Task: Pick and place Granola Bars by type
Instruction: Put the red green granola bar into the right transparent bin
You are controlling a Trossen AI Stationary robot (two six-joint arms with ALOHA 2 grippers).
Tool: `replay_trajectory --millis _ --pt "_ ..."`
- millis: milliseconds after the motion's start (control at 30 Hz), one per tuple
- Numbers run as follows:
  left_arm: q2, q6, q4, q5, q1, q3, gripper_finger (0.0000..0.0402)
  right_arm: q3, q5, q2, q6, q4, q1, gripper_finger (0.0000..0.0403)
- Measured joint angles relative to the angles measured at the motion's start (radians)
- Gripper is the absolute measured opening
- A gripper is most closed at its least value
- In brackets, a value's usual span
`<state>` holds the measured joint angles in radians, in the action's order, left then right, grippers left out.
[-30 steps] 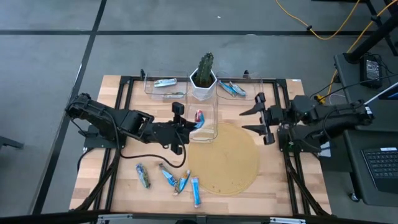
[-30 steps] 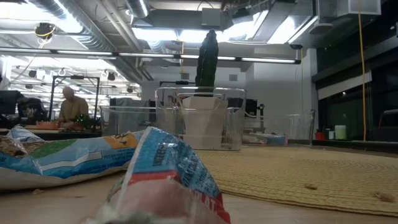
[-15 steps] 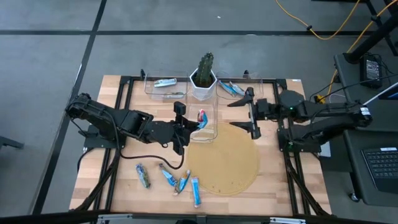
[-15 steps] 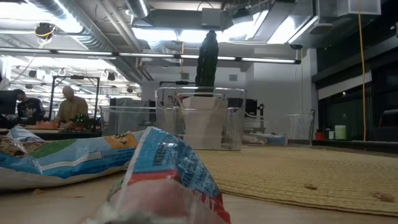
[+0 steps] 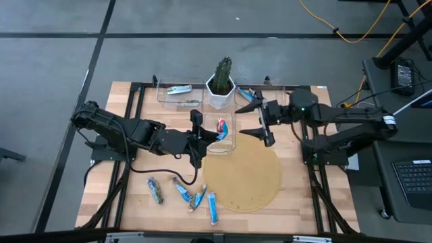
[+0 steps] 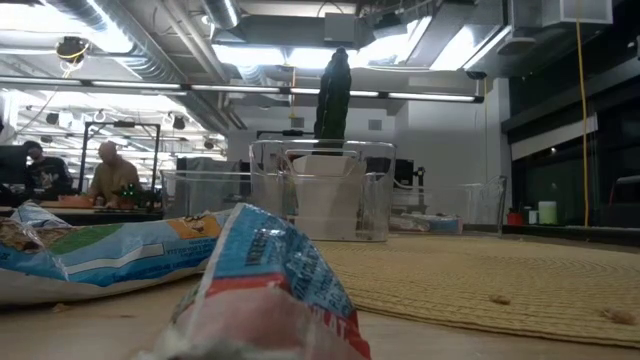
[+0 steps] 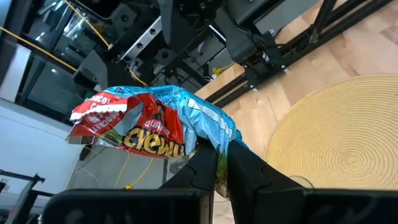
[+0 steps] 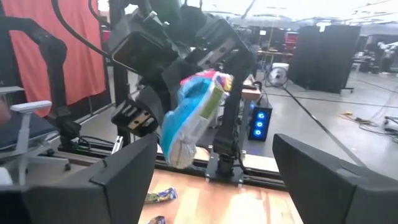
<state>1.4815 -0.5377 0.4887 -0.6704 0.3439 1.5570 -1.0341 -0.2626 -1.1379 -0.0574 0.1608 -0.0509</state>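
The granola bar needs to go over to its bin. My right gripper needs to grab the bar by its red end (image 5: pixel 221 123) next, as my left gripper holds its blue end (image 5: pixel 223 136).
My left gripper (image 5: pixel 210 135) is shut on a granola bar (image 5: pixel 221 127) with a blue and red wrapper, held in the air over a clear bin (image 5: pixel 228 143) at mid-table. The left wrist view shows the crumpled bar (image 7: pixel 149 121) above my fingers. My right gripper (image 5: pixel 241 120) stands open just right of the bar, pointing level at it. In the right wrist view the bar (image 8: pixel 193 115) lies ahead of the fingers, apart from them. Several more bars (image 5: pixel 183 193) lie flat on the wood near the front edge, and two fill the low view (image 6: pixel 260 290). My left gripper pinches the bar's blue end (image 7: pixel 219 142) between its two fingers. The fingers come nearly level from the table's left. The bar sticks out past the fingertips with its red end (image 7: pixel 102 115) free, lifted clear of the bin and table.
A potted cactus (image 5: pixel 221 82) stands at the far middle between two clear bins, the left (image 5: pixel 177 95) and the right (image 5: pixel 251 96), each with bars inside. A round woven mat (image 5: pixel 244 174) covers the table's right-centre. Black frame rails run along both sides.
My right gripper has travelled from the table's right side toward the left, up to the bar held by my left gripper. The held bar has turned a little in the left hold and shows more of its blue side from above.
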Motion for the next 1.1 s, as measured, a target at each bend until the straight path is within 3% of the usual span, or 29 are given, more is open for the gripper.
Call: replay_trajectory --millis 567,1100 --pt "0.000 0.000 0.000 0.007 0.000 0.000 0.0017 -0.193 -0.082 -0.202 -0.003 0.000 0.000 0.0324" --pt "0.000 0.002 0.000 0.014 0.000 0.000 0.0017 -0.238 -0.107 -0.250 -0.009 0.000 0.000 0.0311"
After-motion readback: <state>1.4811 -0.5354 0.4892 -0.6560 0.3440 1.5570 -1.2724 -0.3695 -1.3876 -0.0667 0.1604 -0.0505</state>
